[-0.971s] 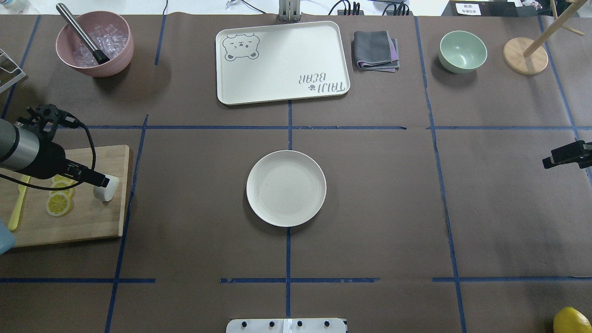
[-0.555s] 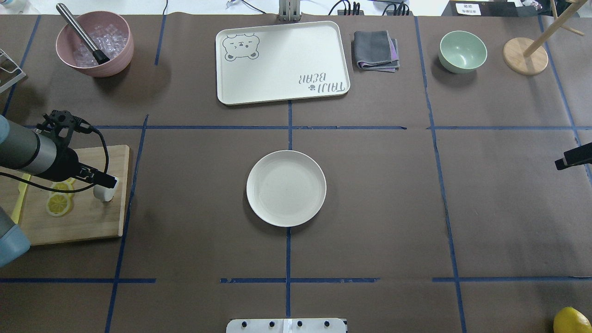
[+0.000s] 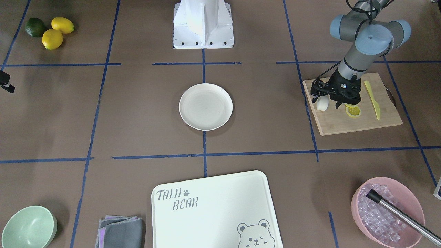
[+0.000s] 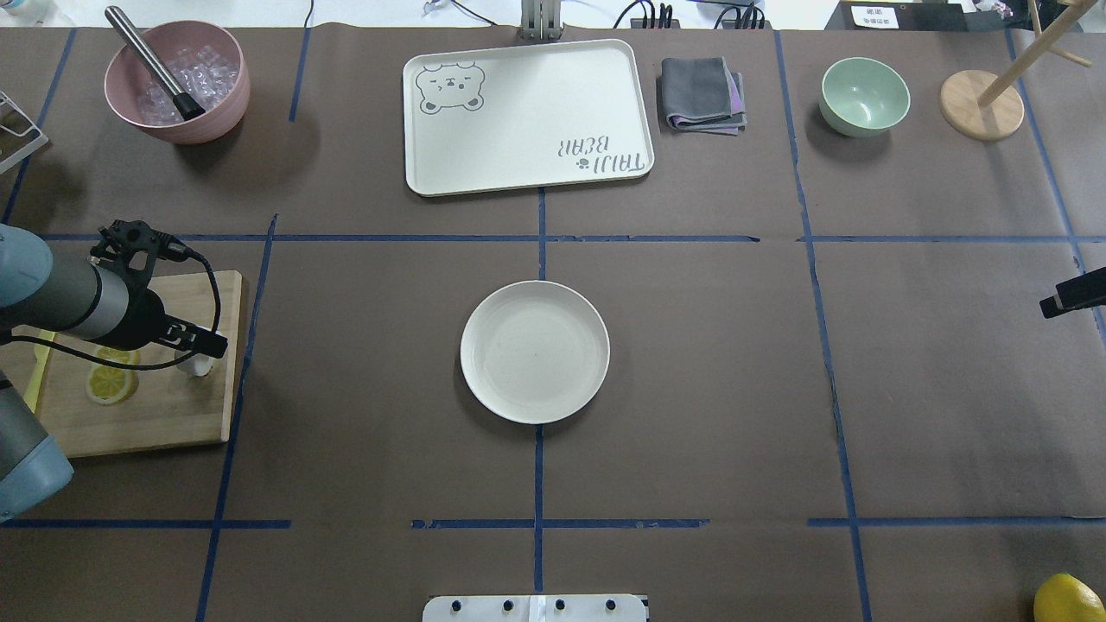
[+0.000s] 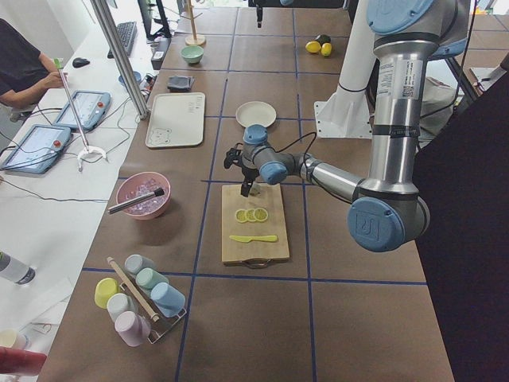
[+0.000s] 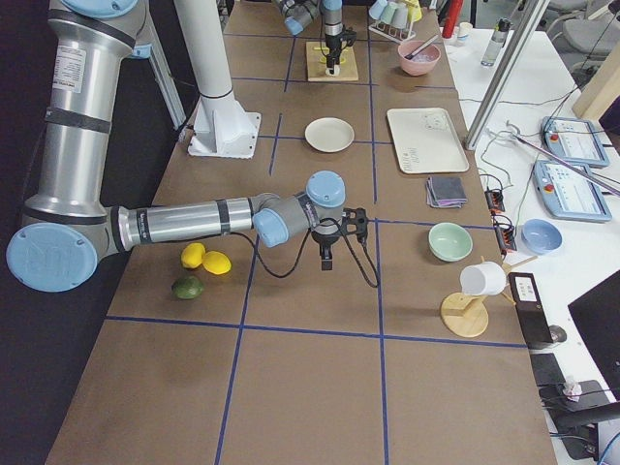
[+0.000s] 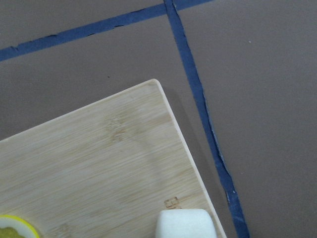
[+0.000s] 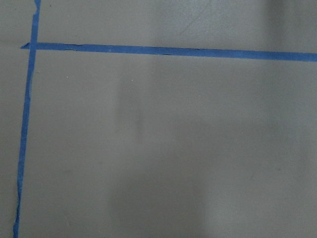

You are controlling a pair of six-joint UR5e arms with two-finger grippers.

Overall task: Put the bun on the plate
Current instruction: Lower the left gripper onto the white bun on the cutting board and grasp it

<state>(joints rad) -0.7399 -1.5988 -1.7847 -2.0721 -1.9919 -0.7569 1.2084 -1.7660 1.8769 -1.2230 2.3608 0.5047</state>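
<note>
The left gripper grips the white bun around its plump middle (image 3: 322,104) next, to set the bun on the plate (image 3: 205,119).
The bun (image 4: 195,366) is a small white lump at the right edge of the wooden cutting board (image 4: 164,415); it also shows in the front view as bun (image 3: 322,103) and at the bottom of the left wrist view as bun (image 7: 185,224). My left gripper (image 4: 204,347) hangs low right over it, its fingers spread on either side, and the bun rests on the board. The cream plate (image 4: 535,380) lies bare at the table's centre, plate (image 3: 205,119). My right gripper (image 4: 1071,295) hovers at the far right edge over bare table; its fingers do not show well enough to tell their state.
Lemon slices (image 4: 111,381) and a yellow knife (image 3: 372,100) share the board. At the far side stand a pink ice bowl (image 4: 177,82), a bear-printed tray (image 4: 527,117), a folded cloth (image 4: 702,93), a green bowl (image 4: 864,95) and a wooden stand (image 4: 981,104). Whole lemons (image 3: 57,31) lie near the robot's right.
My left arm has lowered straight down above the bun, covering more of it. The right gripper has drawn back toward the right edge.
</note>
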